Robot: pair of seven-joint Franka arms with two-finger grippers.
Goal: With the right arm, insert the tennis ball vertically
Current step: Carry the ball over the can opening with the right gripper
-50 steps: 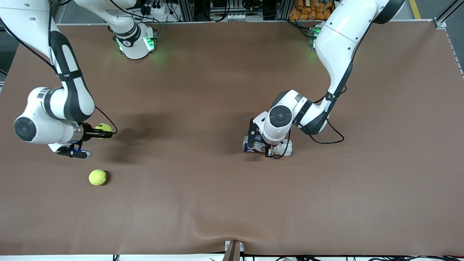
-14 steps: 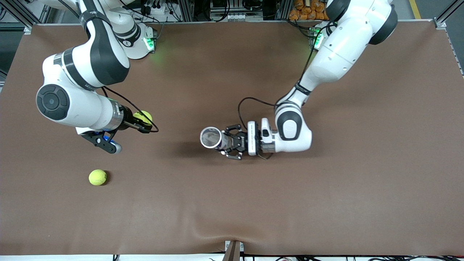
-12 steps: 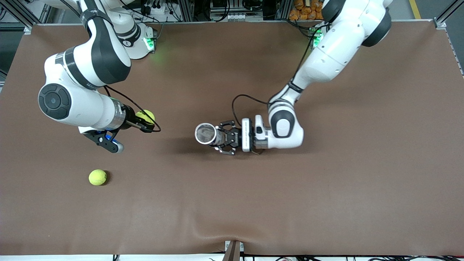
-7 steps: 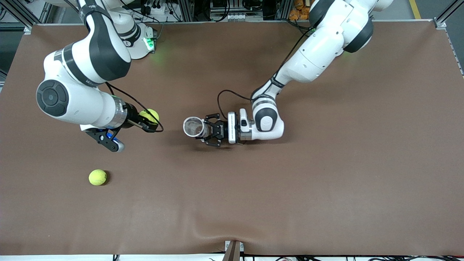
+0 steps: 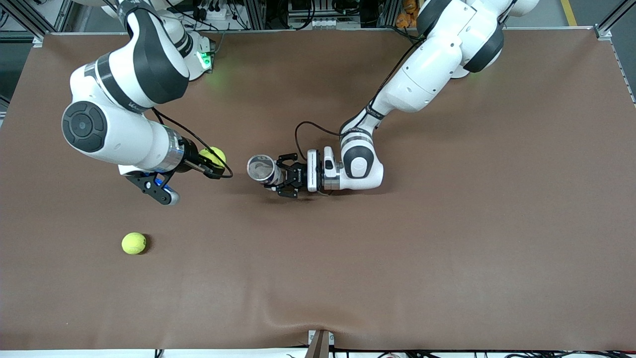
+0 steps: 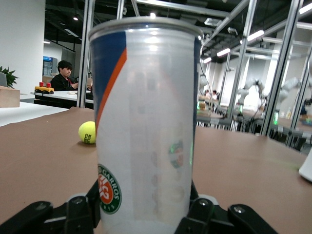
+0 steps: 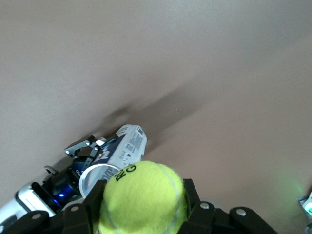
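The tennis ball (image 5: 212, 156) hangs short of the can's opening (image 5: 261, 166), so the robot should move the ball toward the can's opening before its right gripper lets go.
A yellow-green tennis ball (image 5: 212, 156) is clamped between the thin black fingers of my right gripper (image 5: 214, 161), which hangs over the table mid-way along it. In the right wrist view the ball (image 7: 144, 197) fills the jaws of the right gripper (image 7: 144, 201). Close beside it, toward the left arm's end, my left gripper (image 5: 274, 174) is shut on a clear ball can (image 5: 260, 168) with a blue and orange label. The can (image 6: 146, 122) stands upright in the left gripper (image 6: 145, 217), open mouth up. A small gap separates ball and can (image 7: 113, 161).
A second tennis ball (image 5: 133, 243) lies loose on the brown table (image 5: 447, 248), nearer the front camera and toward the right arm's end; the left wrist view shows this ball (image 6: 87, 132) too. A black cable (image 5: 308, 130) loops by the left wrist.
The left gripper has carried the upright can toward the right arm's end. The right gripper has brought the ball a little toward the can, so the gap between them has shrunk.
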